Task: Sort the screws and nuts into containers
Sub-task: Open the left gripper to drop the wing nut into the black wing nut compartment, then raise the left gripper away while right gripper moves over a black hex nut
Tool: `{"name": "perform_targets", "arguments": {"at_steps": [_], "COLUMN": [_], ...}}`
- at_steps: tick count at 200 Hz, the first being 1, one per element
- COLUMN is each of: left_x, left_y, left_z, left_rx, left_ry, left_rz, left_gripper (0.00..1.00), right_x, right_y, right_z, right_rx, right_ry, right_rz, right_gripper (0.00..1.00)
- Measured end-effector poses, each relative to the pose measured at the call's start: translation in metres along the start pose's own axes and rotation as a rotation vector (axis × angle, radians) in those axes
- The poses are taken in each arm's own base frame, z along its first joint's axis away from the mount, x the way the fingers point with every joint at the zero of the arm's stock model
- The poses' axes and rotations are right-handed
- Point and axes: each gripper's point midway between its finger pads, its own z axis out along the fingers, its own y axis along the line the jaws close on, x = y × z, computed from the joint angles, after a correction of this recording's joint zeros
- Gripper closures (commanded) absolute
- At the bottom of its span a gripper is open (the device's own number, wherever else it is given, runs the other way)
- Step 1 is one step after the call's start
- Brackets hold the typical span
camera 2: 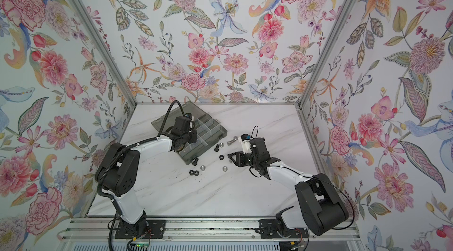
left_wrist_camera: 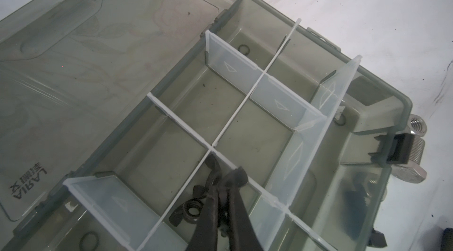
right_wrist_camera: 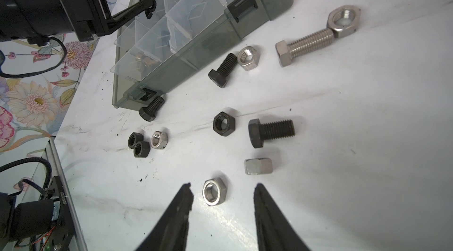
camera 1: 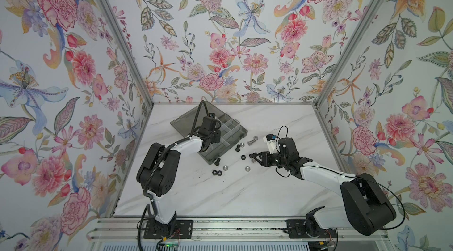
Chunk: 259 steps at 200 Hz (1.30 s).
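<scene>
The black wing nut hangs between the box section's clear dividers above another one and would land inside, so it is time for my left gripper to let go now.
The smoky-grey organizer box [camera 1: 239,128] [camera 2: 219,128] lies open, its compartments split by clear dividers [left_wrist_camera: 259,78]. My left gripper [left_wrist_camera: 226,176] [right_wrist_camera: 150,8] hangs over one compartment, shut on a black wing nut. Another black wing nut [left_wrist_camera: 192,210] lies below it. My right gripper [right_wrist_camera: 222,187] [camera 1: 252,157] is open just above the table, with nothing [right_wrist_camera: 215,192] between its fingers. Loose on the table are black screws [right_wrist_camera: 269,130] [right_wrist_camera: 223,69] [right_wrist_camera: 152,107], a silver hex bolt [right_wrist_camera: 306,43], black nuts [right_wrist_camera: 224,126] [right_wrist_camera: 138,144] and silver nuts [right_wrist_camera: 258,166] [right_wrist_camera: 159,139].
The box's flat lid [left_wrist_camera: 85,65] lies open on the far side. A wing nut [right_wrist_camera: 144,60] sits in an end compartment. A large silver nut [right_wrist_camera: 344,20] touches the bolt's tip. Flowered walls [camera 1: 73,90] close in the marble table [camera 1: 232,195] on three sides.
</scene>
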Motion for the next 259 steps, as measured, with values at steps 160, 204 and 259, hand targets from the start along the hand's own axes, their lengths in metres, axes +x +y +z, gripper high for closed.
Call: {"name": "perform_targets", "arguments": {"at_steps": [160,204,259], "left_x": [-0.031,-0.026,0.027], "left_y": [-0.003,-0.009,-0.015], "left_z": [-0.052,-0.101,-0.125], "left_rx": [0.034,0.110,0.180], "left_ry": [-0.116,-0.188,-0.162], "left_rz": [-0.022,-0.072,-0.137], "left_gripper": [0.52,0.43,0.31], "right_x": [0.001,0.000,0.003], "right_y": [0.002,0.004,0.007], "right_z": [0.000,0.000,0.003], "right_rx": [-0.007,-0.004,0.030], "right_ry": [0.003,-0.003,0.004], "right_rz": [-0.002,-0.015,-0.059], "right_gripper": [0.54,0.53,0.51]}}
